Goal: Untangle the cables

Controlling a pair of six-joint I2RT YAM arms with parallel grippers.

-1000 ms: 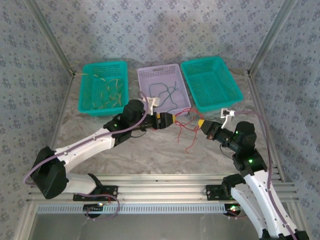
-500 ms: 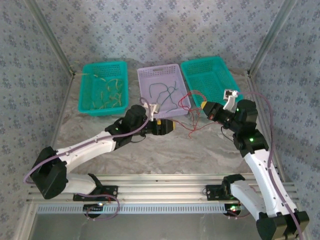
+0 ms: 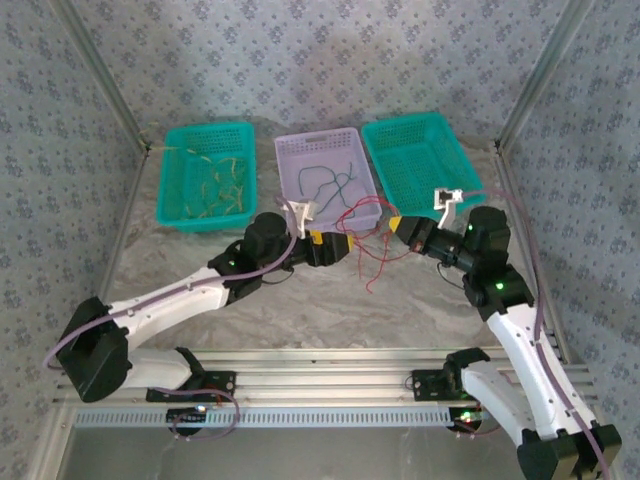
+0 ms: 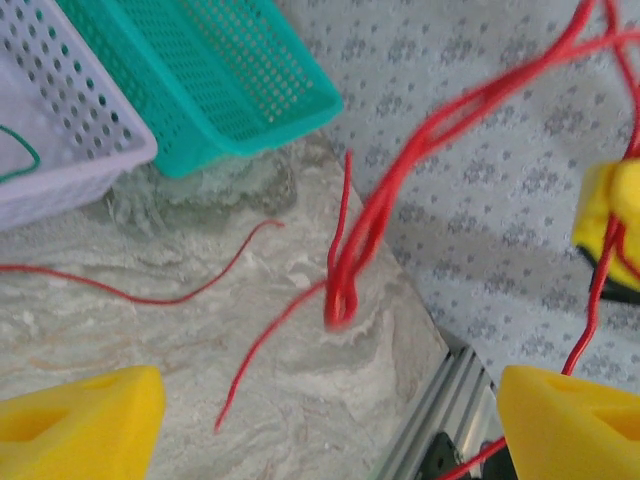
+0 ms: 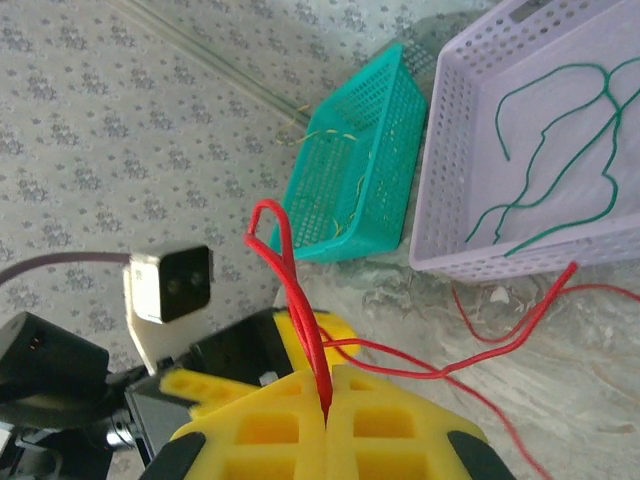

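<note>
My left gripper is to grab the hanging red cables at their bunched fold (image 4: 342,302) next, so that loose ends stay free for my right gripper to untangle.
Red cables (image 3: 366,248) hang in a loose bundle between my two grippers and trail onto the marble table. My right gripper (image 3: 400,225) is shut on the red cables (image 5: 300,300), which are pinched between its yellow fingers (image 5: 325,400). My left gripper (image 3: 335,245) is open just to the left of it. In the left wrist view its yellow fingers stand wide apart (image 4: 325,430) with nothing between them, and the red cables (image 4: 345,290) dangle beyond them. Dark green cables (image 3: 330,182) lie in the purple basket (image 3: 290,150). Yellow cables (image 3: 215,185) lie in the left teal basket (image 3: 170,140).
A second teal basket (image 3: 455,150) stands at the back right, beside the purple one. The three baskets line the back of the table, just behind both grippers. Patterned walls and metal frame posts close in the sides. Bare marble lies between the grippers and the near rail (image 3: 320,380).
My left gripper's jaws have opened and the red cables are no longer in them. My right gripper rose toward the baskets with the red cables, then shifted slightly left.
</note>
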